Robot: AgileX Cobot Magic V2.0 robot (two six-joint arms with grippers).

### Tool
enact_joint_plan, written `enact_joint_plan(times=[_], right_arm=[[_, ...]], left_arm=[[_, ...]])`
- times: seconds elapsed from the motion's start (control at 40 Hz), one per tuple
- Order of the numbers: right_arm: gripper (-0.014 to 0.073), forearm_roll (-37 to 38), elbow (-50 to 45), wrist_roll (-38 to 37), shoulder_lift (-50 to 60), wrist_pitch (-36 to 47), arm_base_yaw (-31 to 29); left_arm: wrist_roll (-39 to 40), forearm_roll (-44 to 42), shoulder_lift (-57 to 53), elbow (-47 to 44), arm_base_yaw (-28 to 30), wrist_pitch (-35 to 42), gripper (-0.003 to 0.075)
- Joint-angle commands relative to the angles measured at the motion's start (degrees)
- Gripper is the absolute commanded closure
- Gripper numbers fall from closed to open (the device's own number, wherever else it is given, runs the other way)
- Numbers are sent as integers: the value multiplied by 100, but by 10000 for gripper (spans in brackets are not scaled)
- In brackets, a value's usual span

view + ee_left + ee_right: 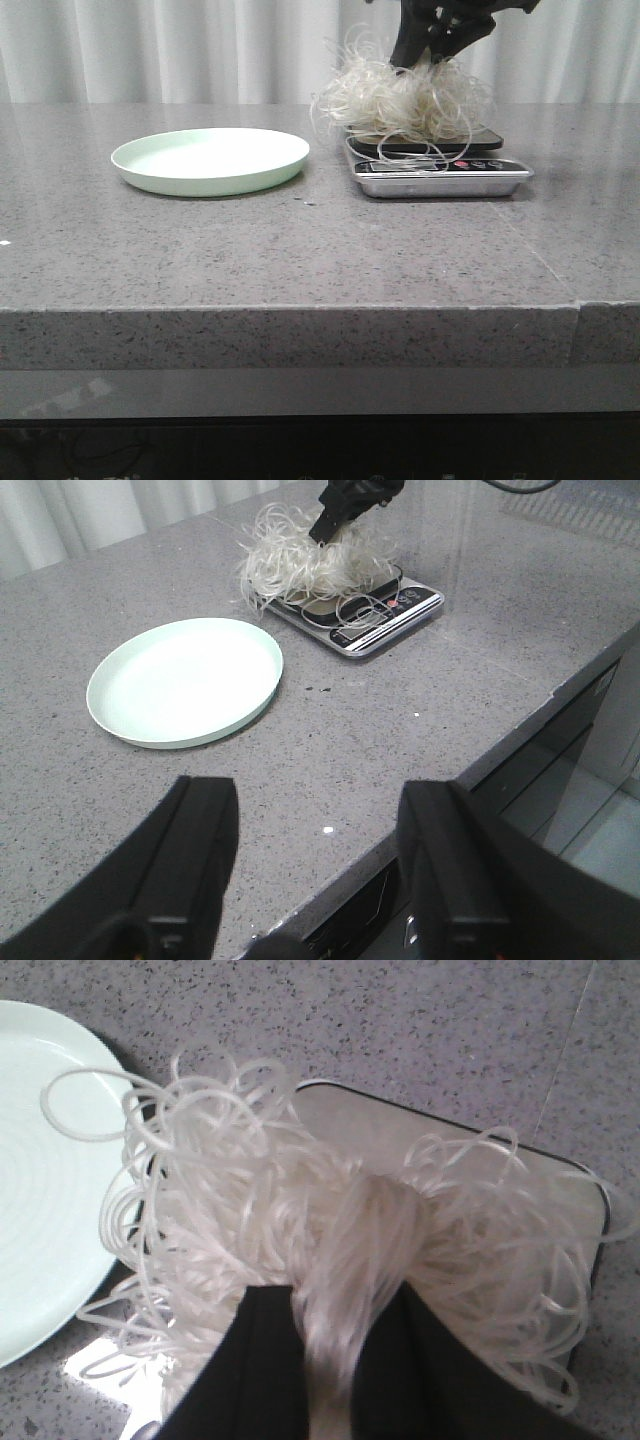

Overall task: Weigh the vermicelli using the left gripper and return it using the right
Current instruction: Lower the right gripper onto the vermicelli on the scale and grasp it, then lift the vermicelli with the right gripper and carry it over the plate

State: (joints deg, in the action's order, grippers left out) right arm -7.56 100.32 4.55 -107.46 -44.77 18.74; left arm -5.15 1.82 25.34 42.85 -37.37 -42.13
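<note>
The vermicelli (400, 100) is over the scale, so from here my right gripper should keep holding the vermicelli and move about 18 cm across, over the pale green plate (211, 160), before letting go.
The vermicelli (400, 100) is a fluffy whitish tangle on the black top of the silver kitchen scale (445, 178), with loose loops hanging over the display. My right gripper (412, 60) comes down from above and is shut on a bunch of strands, seen pinched between its black fingers in the right wrist view (340, 1305). The vermicelli (230, 1220) spreads over the scale (340, 1120). My left gripper (315, 800) is open and empty over the table's front edge, well away from the vermicelli (310, 565) and scale (385, 615). It is out of the front view.
A pale green round plate (210, 160) sits empty to the left of the scale; it also shows in the left wrist view (185, 680) and the right wrist view (40, 1210). The grey speckled table (300, 250) ends at a front edge; curtains hang behind.
</note>
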Motion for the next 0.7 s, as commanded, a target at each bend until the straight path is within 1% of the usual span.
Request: enact_joint_plan(times=[0.0,0.175,0.325,0.474,0.674], right_arm=[[442,15,479,55,350,-30,49],[442,10,1182,55,355,-439,320],[442,10,1599,55,355,-431,722],[442,10,1664,55,336,187,1204],[442,-27,1664,55,64,937,1678]], left_arm=[[43,71,31,152,-7,452,281],[43,71,31,152,-7,452,281],[43,71,31,152,-7,452,281],[43,71,31,152,-7,452,281],[43,71,31,152,-7,452,281]])
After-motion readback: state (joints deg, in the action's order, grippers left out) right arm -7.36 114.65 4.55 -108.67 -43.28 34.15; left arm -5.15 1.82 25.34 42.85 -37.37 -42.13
